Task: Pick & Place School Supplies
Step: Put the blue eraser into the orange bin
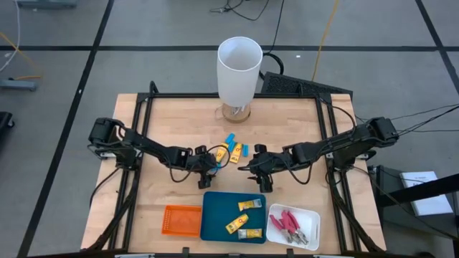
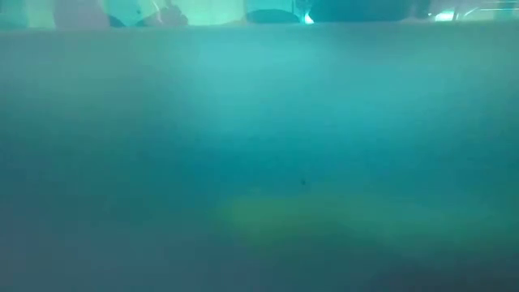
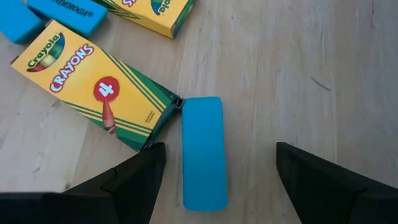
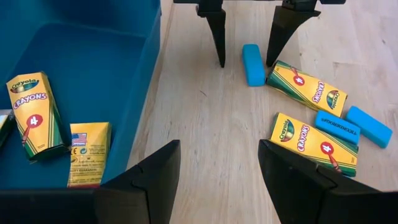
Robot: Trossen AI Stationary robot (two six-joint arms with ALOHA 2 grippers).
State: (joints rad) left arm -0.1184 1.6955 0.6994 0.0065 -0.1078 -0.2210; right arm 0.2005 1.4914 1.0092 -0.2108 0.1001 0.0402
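My left gripper's fingers are low beside the long sides of the blue eraser in the left wrist view. My left gripper needs to close on the eraser now.
Yellow crayon boxes [image 3: 93,84] and light-blue erasers lie flat on the wooden table [image 1: 165,122] in a loose cluster [image 1: 233,148]. My left gripper [image 3: 219,146] is open and low over the table [image 1: 209,170]. Its fingers stand on either side of one blue eraser [image 3: 203,152] without touching it; the right wrist view shows the same eraser [image 4: 253,64]. My right gripper [image 4: 219,144] is open and empty, hovering over bare wood beside the teal tray [image 1: 252,168]. Three crayon boxes [image 4: 31,115] lie in the teal tray [image 1: 215,215]. Red-handled tools [image 1: 288,222] lie in the white tray.
An orange tray [image 1: 181,220], the teal tray and a white tray [image 1: 310,216] line the table's near edge. A tall white cylinder [image 1: 239,68] stands at the far edge. The low view is blocked by a teal surface close to the lens.
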